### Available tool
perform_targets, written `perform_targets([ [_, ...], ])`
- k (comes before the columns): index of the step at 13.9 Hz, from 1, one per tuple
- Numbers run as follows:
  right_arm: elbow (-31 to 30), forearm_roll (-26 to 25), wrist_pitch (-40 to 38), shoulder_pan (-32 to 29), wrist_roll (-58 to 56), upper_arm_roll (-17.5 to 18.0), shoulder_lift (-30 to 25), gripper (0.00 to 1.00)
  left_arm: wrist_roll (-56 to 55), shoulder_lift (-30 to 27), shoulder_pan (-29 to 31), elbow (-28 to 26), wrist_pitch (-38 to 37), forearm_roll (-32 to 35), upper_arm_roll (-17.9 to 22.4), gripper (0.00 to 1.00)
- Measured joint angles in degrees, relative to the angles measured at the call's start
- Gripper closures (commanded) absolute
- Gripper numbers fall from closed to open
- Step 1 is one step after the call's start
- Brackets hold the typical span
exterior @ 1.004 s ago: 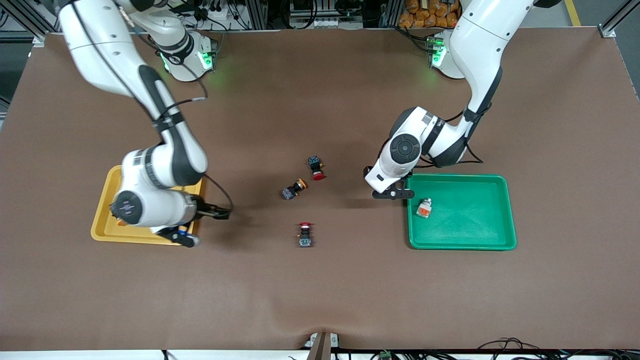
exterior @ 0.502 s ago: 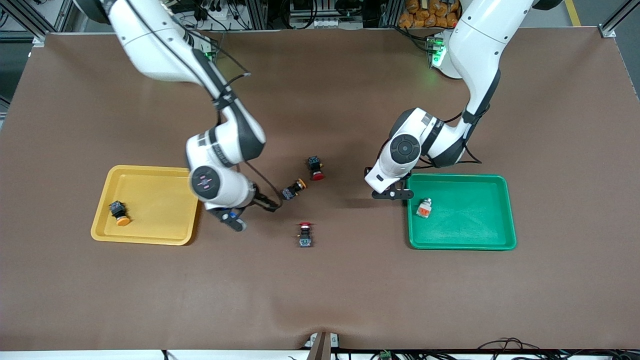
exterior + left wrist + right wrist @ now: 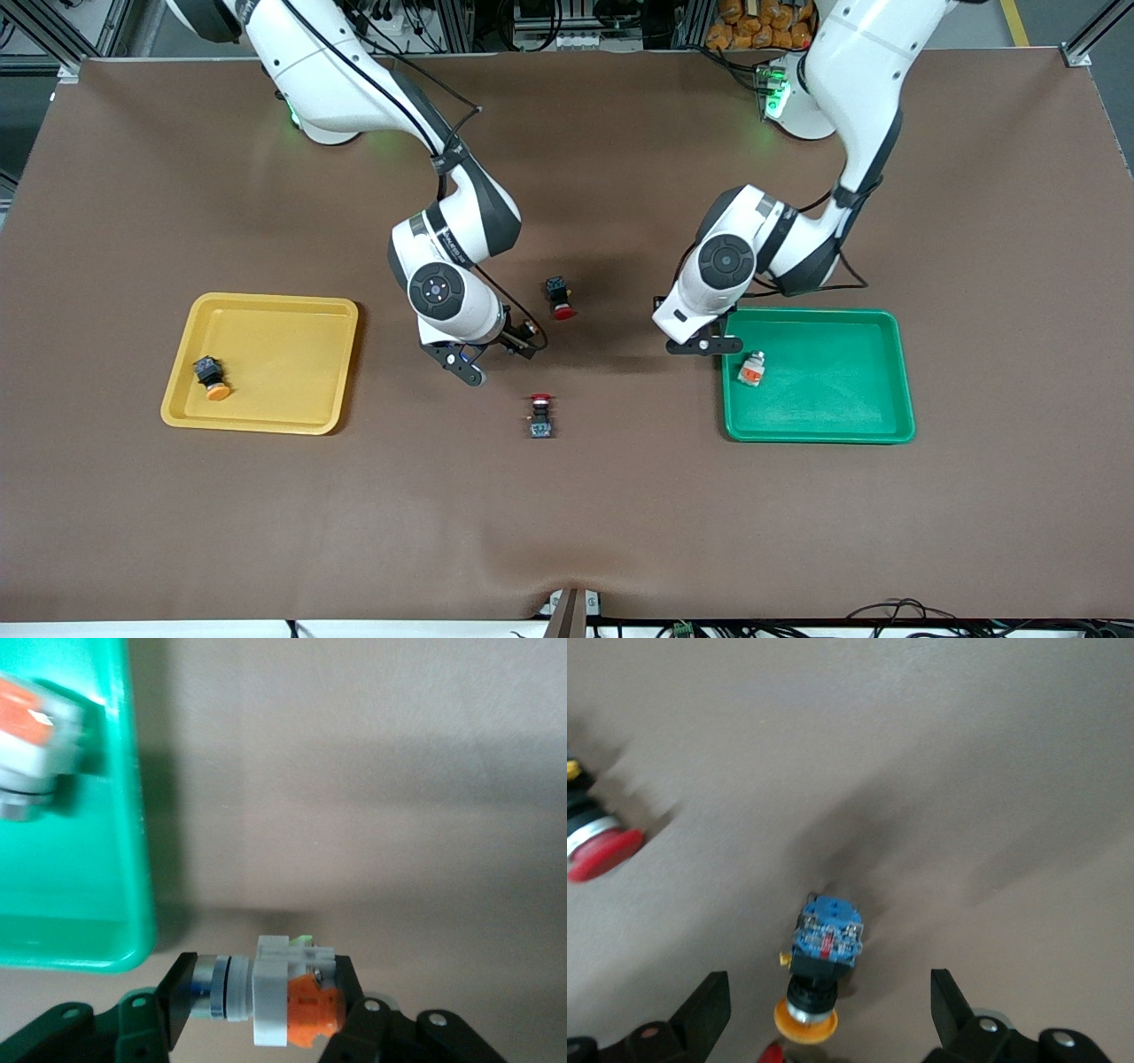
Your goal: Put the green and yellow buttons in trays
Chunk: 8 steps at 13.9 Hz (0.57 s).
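Observation:
I next need to grab the yellow-capped button by its black body with my right gripper, to place the button in the yellow tray.
My right gripper is open over a black-bodied yellow-capped button on the mat; in the right wrist view the gripper straddles this button without touching it. A second yellow-capped button lies in the yellow tray. My left gripper is shut on a white-grey button with an orange block, held over the mat just beside the green tray. Another white-grey button lies in that tray, also showing in the left wrist view.
Two black-bodied red-capped buttons lie on the brown mat: one farther from the front camera than the yellow-capped one, one nearer. The first shows in the right wrist view.
My right arm has swung from the yellow tray to the middle of the table, leaving a yellow-capped button in that tray. The left arm has barely shifted.

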Motion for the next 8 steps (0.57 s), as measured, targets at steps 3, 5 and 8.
perform_targets([
  [3, -0.04, -4.05, 1.57, 1.13, 4.57, 0.02, 1.49, 0.00, 2.41, -3.77, 3.98, 0.06, -4.38, 0.00, 0.15, 0.85],
  [5, -0.05, -6.94, 3.47, 2.56, 10.16, 0.02, 2.48, 0.00, 9.12, -3.70, 9.51, -0.31, -4.47, 0.00, 0.35, 0.85],
  [8, -0.04, -7.66, 4.83, 3.56, 12.48, 0.00, 3.28, 0.00, 20.91, -2.10, 18.85, -0.04, -3.61, 0.00, 0.59, 0.85],
])
